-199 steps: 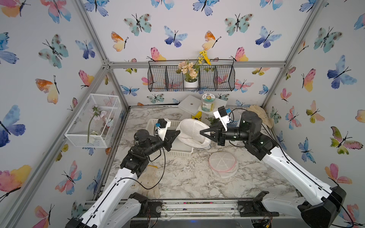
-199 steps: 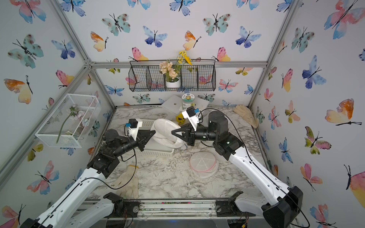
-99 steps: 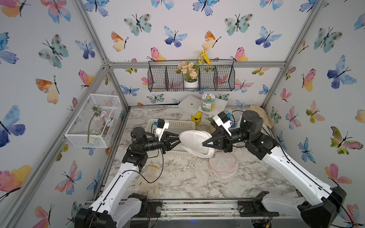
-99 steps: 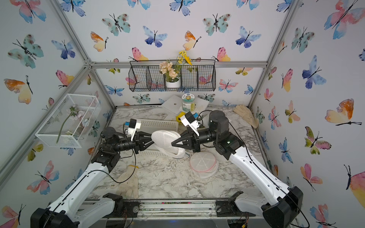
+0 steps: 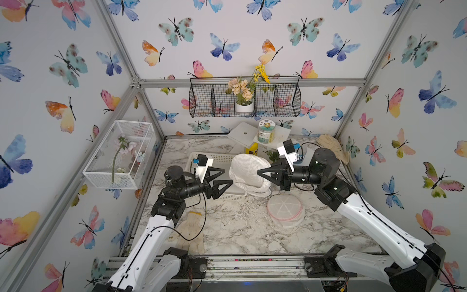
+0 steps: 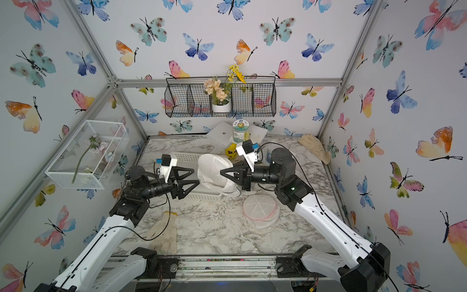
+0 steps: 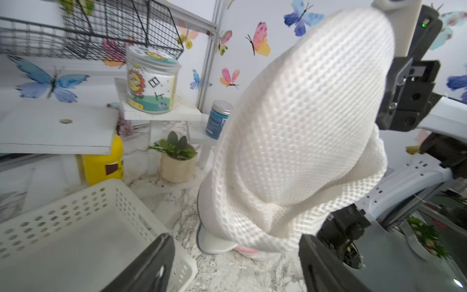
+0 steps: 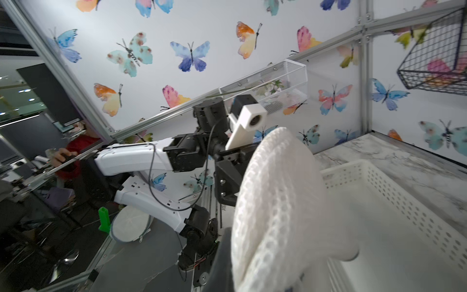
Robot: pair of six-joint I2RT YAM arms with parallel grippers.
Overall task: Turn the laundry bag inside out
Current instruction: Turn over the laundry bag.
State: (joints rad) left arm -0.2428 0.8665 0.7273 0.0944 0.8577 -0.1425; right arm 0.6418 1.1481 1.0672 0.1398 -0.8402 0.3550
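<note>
The laundry bag's rim needs to be free to turn the bag inside out. So my left gripper should grab the bag's domed mesh opposite my right gripper next.
The laundry bag [image 5: 247, 172] [image 6: 214, 169] is a white waffle-mesh pouch, domed and bulging, held up above the marble table. Its lower rim, with a grey edge, hangs in the air above the tabletop in the left wrist view [image 7: 214, 242]. My right gripper [image 5: 258, 173] [image 6: 221, 173] is shut on the bag's right side; in the right wrist view the mesh [image 8: 278, 202] covers the gripper [image 8: 235, 265]. My left gripper [image 5: 227, 176] [image 6: 196, 176] stands open just left of the bag, apart from it, with nothing between its fingers [image 7: 151, 265].
A white perforated basket [image 5: 219, 158] sits under and behind the left gripper. A flat round mesh pouch with pink trim [image 5: 285, 208] lies front right of the bag. One glove [image 5: 192, 230] lies near the left arm, another [image 5: 333, 149] at back right. Jar [image 5: 265, 131] on a white stand behind.
My left gripper was shut on the bag's left edge and has opened and let go. Both arms and the bag stayed about where they were; the right gripper keeps its hold.
</note>
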